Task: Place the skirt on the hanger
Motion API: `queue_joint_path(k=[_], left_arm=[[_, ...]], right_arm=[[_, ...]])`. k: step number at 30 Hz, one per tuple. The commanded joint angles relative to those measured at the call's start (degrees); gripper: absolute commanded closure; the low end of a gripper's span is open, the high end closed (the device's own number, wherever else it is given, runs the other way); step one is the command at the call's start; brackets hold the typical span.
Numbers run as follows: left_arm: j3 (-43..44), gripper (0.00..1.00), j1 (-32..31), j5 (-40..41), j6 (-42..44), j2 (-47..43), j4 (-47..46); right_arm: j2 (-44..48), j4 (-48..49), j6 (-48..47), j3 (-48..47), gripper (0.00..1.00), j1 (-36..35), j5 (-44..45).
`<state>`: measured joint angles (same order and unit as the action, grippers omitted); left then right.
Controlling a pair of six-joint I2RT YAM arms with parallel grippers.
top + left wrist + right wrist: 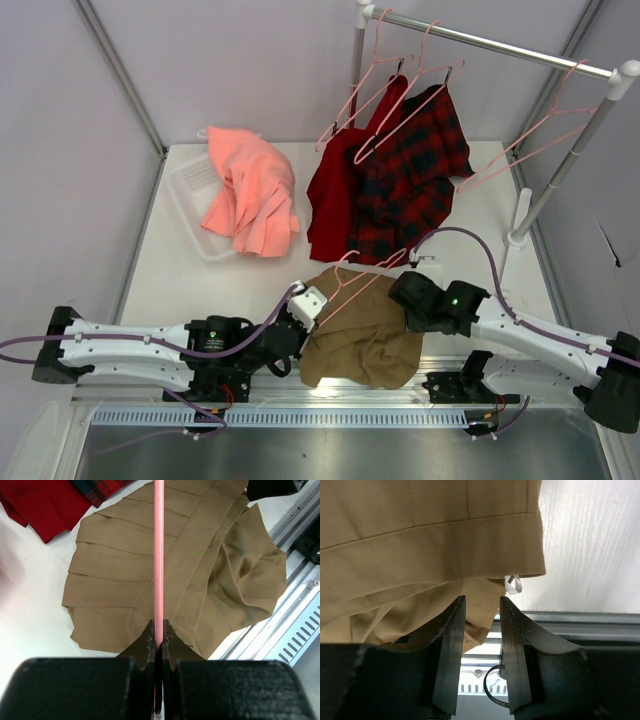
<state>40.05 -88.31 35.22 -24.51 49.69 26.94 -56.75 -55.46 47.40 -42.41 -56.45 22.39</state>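
Next, my right gripper grips the small white loop [513, 584] at the skirt's waistband edge, to hold the skirt open for the hanger.
The khaki skirt [362, 340] lies crumpled on the table's near edge between the two arms; it fills the left wrist view [125, 575] and the right wrist view [420, 545]. A pink hanger [352, 287] lies across its top. My left gripper [300, 318] is shut on the hanger's thin pink bar [159, 555], which runs straight up over the skirt. My right gripper [402, 292] hovers at the skirt's upper right corner, jaws slightly apart [481, 602] with nothing between them, just above the waistband edge and a small white loop [513, 584].
A red garment [335, 195] and a red-and-black plaid garment [410, 170] hang on pink hangers from the rack rail [500, 45] at the back. A salmon-pink garment [250, 190] lies over a clear tray [195, 215] at back left. The rack post [560, 165] stands right.
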Motion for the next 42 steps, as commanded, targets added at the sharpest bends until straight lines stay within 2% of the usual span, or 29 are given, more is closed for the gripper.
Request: queue_joint_path(k=[1, 7, 17, 24, 35, 41, 42], left_arm=[[-0.4, 0.99, 0.2, 0.6, -1.1, -1.2, -1.3], [-1.5, 0.99, 0.2, 0.6, -2.5, -3.5, 0.0], [-1.9, 0.99, 0.2, 0.4, -4.3, -5.7, 0.6], [-2.4, 0.99, 0.2, 0.5, -5.0, -7.5, 1.3], [-2.2, 0.99, 0.2, 0.7, -5.0, -8.0, 1.8], [-2.3, 0.99, 0.1, 0.6, -5.0, -7.8, 1.9], [-2.3, 0.99, 0.2, 0.5, -5.0, -7.7, 1.9]], right_arm=[[-1.3, -2.2, 3.4, -0.6, 0.61, -0.8, 4.1], [-1.3, -2.8, 5.6, -0.3, 0.57, -1.7, 5.2], [-4.9, 2.3, 6.7, 2.1, 0.59, -3.3, 6.7], [-4.7, 2.1, 8.0, 2.1, 0.6, -4.1, 9.4], [-7.8, 2.8, 9.6, 2.3, 0.63, -4.1, 13.1], [-7.3, 5.6, 8.2, 3.0, 0.7, -4.1, 15.3], [-7.4, 5.7, 8.2, 2.8, 0.73, -4.1, 15.5]])
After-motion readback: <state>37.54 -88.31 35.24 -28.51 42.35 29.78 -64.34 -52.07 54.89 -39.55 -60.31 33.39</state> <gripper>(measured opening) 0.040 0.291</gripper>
